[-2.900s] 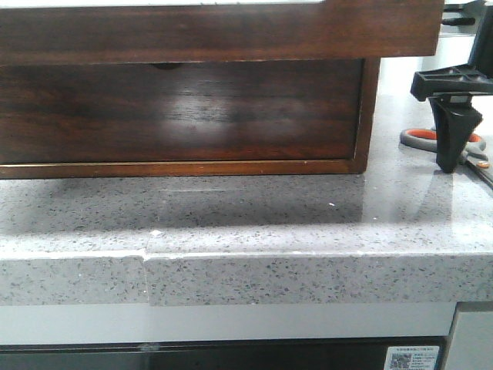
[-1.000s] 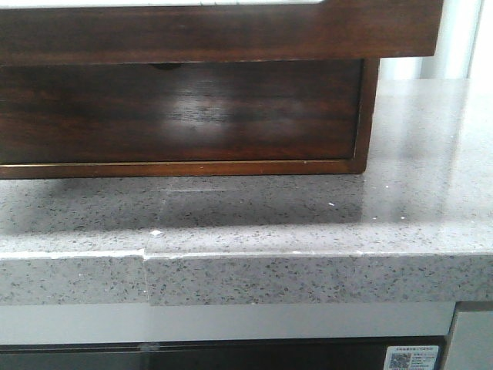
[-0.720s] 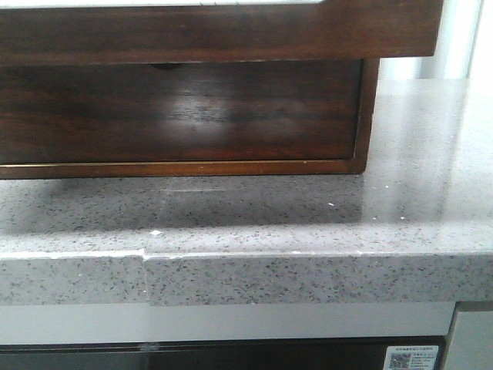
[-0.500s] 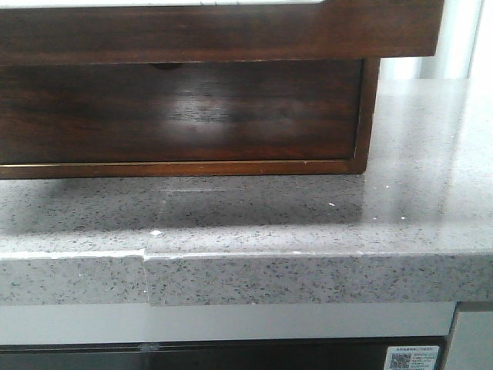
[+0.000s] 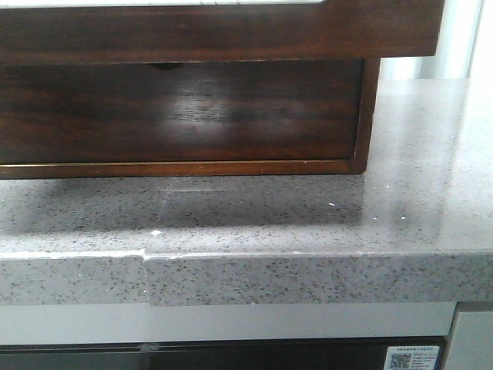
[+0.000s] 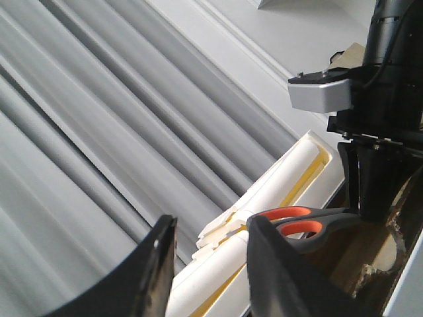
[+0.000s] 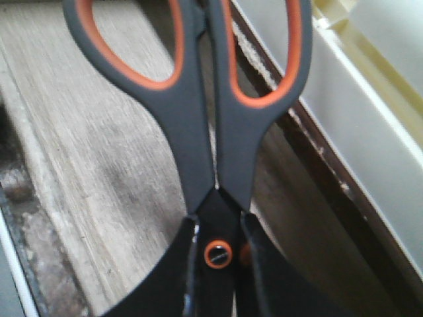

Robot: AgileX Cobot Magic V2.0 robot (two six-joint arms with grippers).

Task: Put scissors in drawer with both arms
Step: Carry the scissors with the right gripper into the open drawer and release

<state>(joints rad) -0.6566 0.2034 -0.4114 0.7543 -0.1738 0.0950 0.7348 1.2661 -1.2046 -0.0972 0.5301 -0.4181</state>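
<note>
The scissors are inside the drawer (image 7: 92, 172) in the right wrist view, over the drawer's wooden bottom, so the robot's right gripper should open.
My right gripper (image 7: 217, 254) is shut on the scissors (image 7: 198, 99) at their orange pivot dot. It holds them above the light wooden floor inside the drawer (image 7: 92, 172). The grey handles with orange-lined loops point away from the fingers. In the left wrist view the scissors (image 6: 301, 223) hang from the right arm's black fingers (image 6: 373, 191). My left gripper (image 6: 210, 264) is open and empty, with one finger in front of the scissors' loops. In the front view the pulled-out dark drawer front (image 5: 231, 35) spans the top; neither gripper nor the scissors show there.
Below the drawer is a second wooden front (image 5: 185, 116) with a small half-round notch. The grey speckled stone counter (image 5: 323, 223) runs in front. A long white and cream casing (image 6: 291, 178) and grey vertical blinds (image 6: 99, 132) lie behind the drawer.
About three seconds ago the right gripper stood over the scissors on the counter at the right. Both have since left the front view. Nothing has changed there in the last second.
</note>
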